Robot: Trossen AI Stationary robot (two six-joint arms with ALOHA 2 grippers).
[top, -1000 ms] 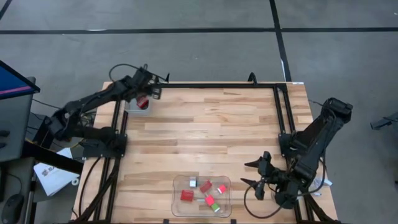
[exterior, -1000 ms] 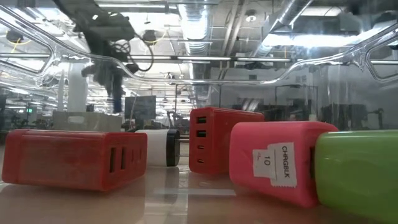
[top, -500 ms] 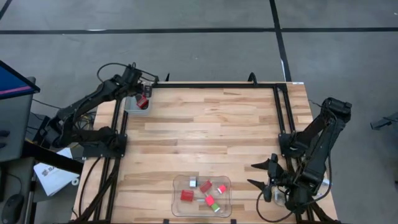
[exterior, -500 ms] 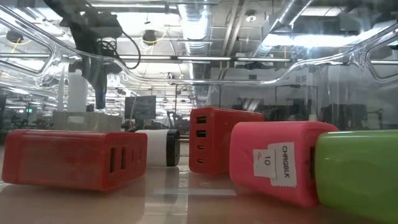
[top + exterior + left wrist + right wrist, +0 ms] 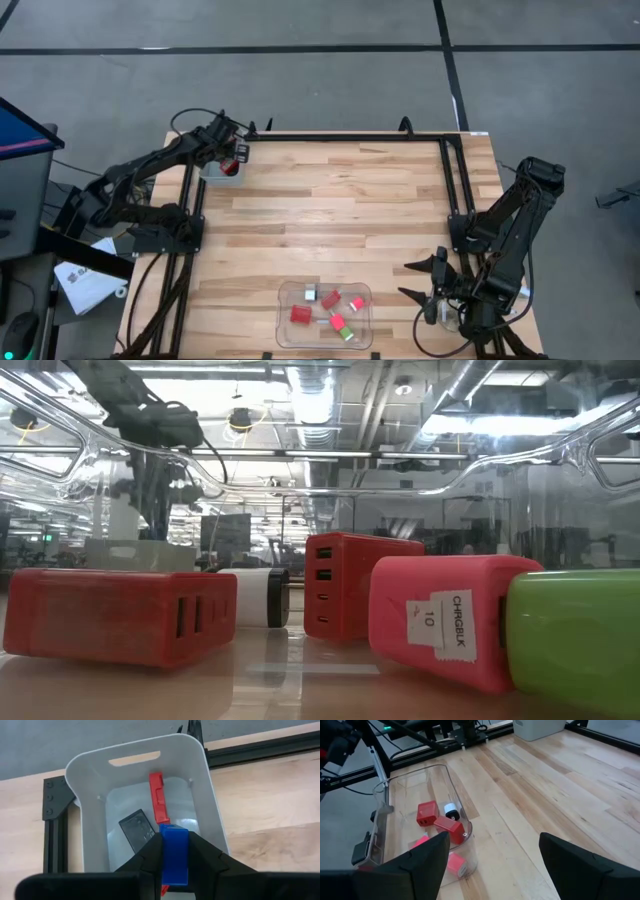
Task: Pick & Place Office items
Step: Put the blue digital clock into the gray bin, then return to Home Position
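Observation:
I should open my left gripper now. The blue block [image 5: 174, 851] is over the bottom of the white bin and inside the bin's rim, so the block would stay in the bin.
My left gripper [image 5: 236, 153] is at the table's far left corner, over a white bin [image 5: 212, 175]. It is shut on a blue block [image 5: 174, 851]. In the left wrist view a red piece [image 5: 158, 800] and a flat black rectangle [image 5: 137, 827] lie on the floor of the bin [image 5: 85, 820]. My right gripper [image 5: 425, 283] is open and empty near the near right corner. Beside it stands a clear tray [image 5: 288, 296] holding several red, pink, green and white chargers [image 5: 449, 827]. My left gripper pinches the blue block by its two opposite side faces [image 5: 163, 851] between its two fingers. The fingers [image 5: 150, 860] come from above, pointing down into the bin. The block's top end sticks out past the fingertips, over the inside of the bin.
Black frame rails [image 5: 345, 137] run along the table's far edge and both sides. The middle of the wooden tabletop [image 5: 340, 210] is bare. In the low view the chargers [image 5: 120, 615] fill the foreground inside the clear tray.
My left gripper has shifted a little over the white bin, first toward the table's left edge, then back. My right gripper has drawn back a little toward the near right corner.

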